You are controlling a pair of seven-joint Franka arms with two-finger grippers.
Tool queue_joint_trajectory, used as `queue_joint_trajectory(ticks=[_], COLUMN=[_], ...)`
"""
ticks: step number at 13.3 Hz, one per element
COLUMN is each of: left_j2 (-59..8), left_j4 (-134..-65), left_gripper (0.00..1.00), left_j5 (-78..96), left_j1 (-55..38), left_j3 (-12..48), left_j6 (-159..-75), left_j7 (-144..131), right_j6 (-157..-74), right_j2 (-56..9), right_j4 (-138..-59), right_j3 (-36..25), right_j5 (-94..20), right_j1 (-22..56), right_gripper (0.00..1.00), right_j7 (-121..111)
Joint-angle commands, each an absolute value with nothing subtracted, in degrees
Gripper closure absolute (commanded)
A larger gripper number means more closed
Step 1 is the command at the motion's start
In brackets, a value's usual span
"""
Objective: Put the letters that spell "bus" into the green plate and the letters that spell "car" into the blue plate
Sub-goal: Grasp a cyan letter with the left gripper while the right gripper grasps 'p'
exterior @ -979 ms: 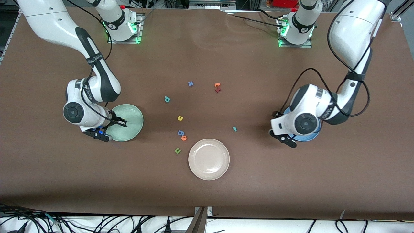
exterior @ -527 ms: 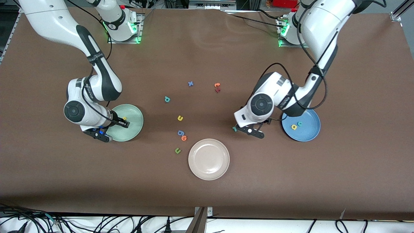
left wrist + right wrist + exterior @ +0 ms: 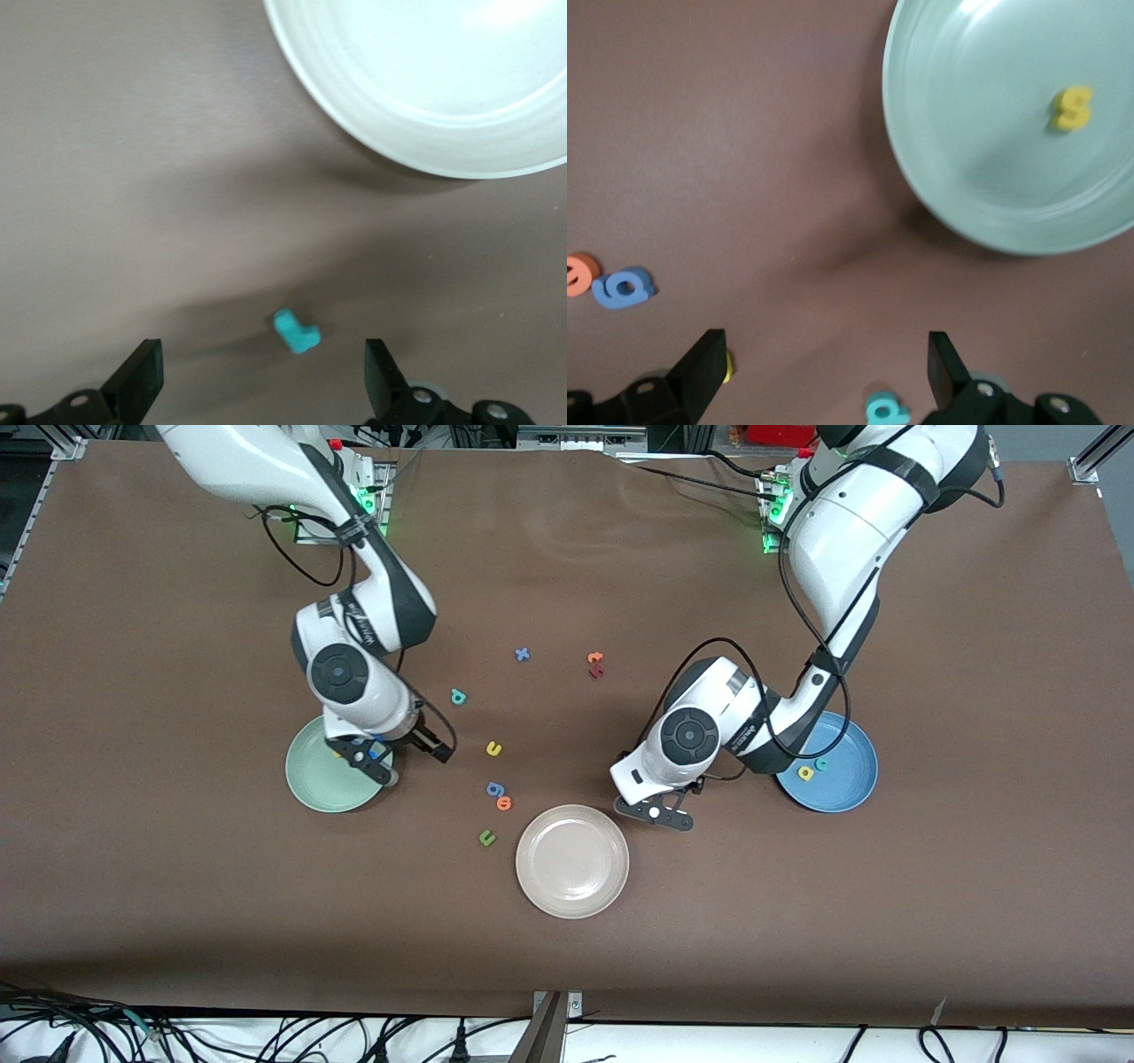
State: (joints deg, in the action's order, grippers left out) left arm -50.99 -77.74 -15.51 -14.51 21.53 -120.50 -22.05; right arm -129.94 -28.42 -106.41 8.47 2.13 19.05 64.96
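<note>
The teal "b" needs to go onto the green plate (image 3: 312, 779), so my right gripper will next grab the letter by its round loop (image 3: 457, 697).
The green plate (image 3: 312, 779) (image 3: 983, 150) holds the yellow "s" (image 3: 1073, 108). My right gripper (image 3: 434, 746) (image 3: 822, 367) hangs open over the table beside that plate, with the teal "b" (image 3: 458, 697) (image 3: 886, 411) and the yellow-orange "u" (image 3: 493, 749) (image 3: 726, 367) by its fingers. The blue plate (image 3: 842, 784) holds the yellow "a" (image 3: 805, 773) and the teal "c" (image 3: 821, 763). My left gripper (image 3: 261, 376) stands open low over the table, and the teal "r" (image 3: 296, 330) lies between its fingers. In the front view the left hand hides the "r".
A beige plate (image 3: 572, 861) (image 3: 425, 88) lies close to the left hand, nearer the front camera. Loose letters lie mid-table: blue "x" (image 3: 522, 654), orange (image 3: 595, 658) and dark red (image 3: 596, 672) ones, blue "g" (image 3: 494, 788) (image 3: 622, 288), an orange one (image 3: 504, 803), green "u" (image 3: 486, 837).
My right gripper opened, left the yellow "s" in the green plate and swung toward the middle letters. My left arm moved from the blue plate to over the teal "r".
</note>
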Motion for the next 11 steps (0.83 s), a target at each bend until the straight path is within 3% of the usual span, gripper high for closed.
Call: queue_joint_trajectory(ticks=[1, 3, 4, 5, 9, 11], left_j2=[-53.2, -53.3, -53.3, -53.3, -53.1, -53.1], left_j4=[-76.0, -77.2, -77.8, -78.0, -78.1, -78.1], left_gripper=[0.03, 0.11, 0.23, 0.42, 0.99, 1.0], left_j5=[-18.6, -18.1, -18.2, -18.0, -15.7, -15.7], left_j1=[-16.1, -16.3, -16.2, -16.2, -16.4, -16.5], left_j3=[20.7, 20.7, 20.7, 20.7, 21.1, 21.1], left_j6=[-122.3, -122.3, -122.3, -122.2, -121.6, -121.6], left_j7=[-21.9, -21.8, -21.4, -20.2, -19.8, -19.8], right_j6=[-133.1, -138.0, -140.2, -140.9, -140.9, -140.9], right_j2=[-29.4, -30.4, -30.5, -30.6, -29.9, -29.1], right_j4=[-108.6, -112.5, -114.1, -115.1, -116.5, -118.4], right_j3=[9.0, 9.8, 11.1, 12.1, 14.0, 14.2], right_j5=[1.6, 1.9, 2.0, 2.5, 2.5, 2.5], right_j1=[20.4, 20.4, 20.4, 20.4, 20.3, 20.2], right_gripper=[0.01, 0.01, 0.01, 0.01, 0.01, 0.01], right_j7=[70.6, 70.8, 70.5, 70.1, 70.5, 70.4])
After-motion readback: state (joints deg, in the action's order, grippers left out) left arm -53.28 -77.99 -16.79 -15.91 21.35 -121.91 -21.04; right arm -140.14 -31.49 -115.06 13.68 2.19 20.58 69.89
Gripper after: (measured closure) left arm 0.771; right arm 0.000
